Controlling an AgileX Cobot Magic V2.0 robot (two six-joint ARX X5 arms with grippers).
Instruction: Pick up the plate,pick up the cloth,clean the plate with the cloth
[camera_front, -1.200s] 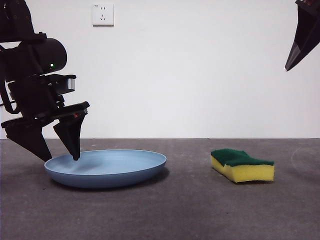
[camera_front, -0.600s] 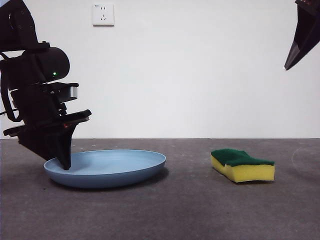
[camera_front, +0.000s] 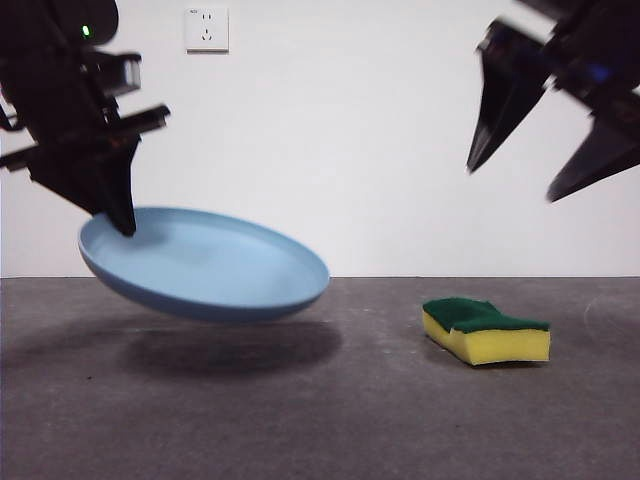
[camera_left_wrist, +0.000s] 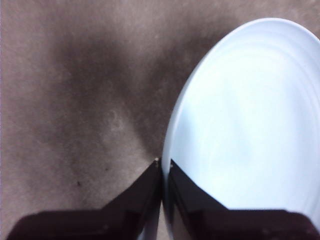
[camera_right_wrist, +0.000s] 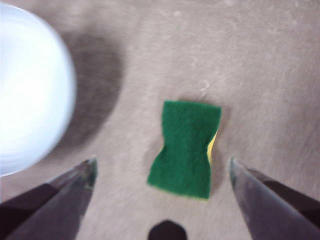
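Next, my right gripper grips the green-topped yellow sponge by its narrow middle (camera_front: 485, 325), to wipe the plate (camera_front: 210, 265) clean.
My left gripper (camera_front: 122, 225) is shut on the left rim of the light-blue plate (camera_front: 210, 265) and holds it tilted in the air above the table; its shadow lies below. In the left wrist view the jaws pinch the plate's (camera_left_wrist: 250, 120) rim at the left gripper (camera_left_wrist: 164, 162). The cloth, a yellow sponge with a green top (camera_front: 485, 330), lies on the table at the right. My right gripper (camera_front: 520, 180) is open, high above the sponge. The right wrist view shows the sponge (camera_right_wrist: 186, 148) between the spread jaws of the right gripper (camera_right_wrist: 161, 167), and the plate (camera_right_wrist: 30, 90).
The grey table (camera_front: 350, 420) runs across the front. A white wall with a power socket (camera_front: 206, 29) stands behind.
The left gripper closed on the plate's rim and lifted it off the table, tilted. The right arm came down from the top right corner to above the sponge.
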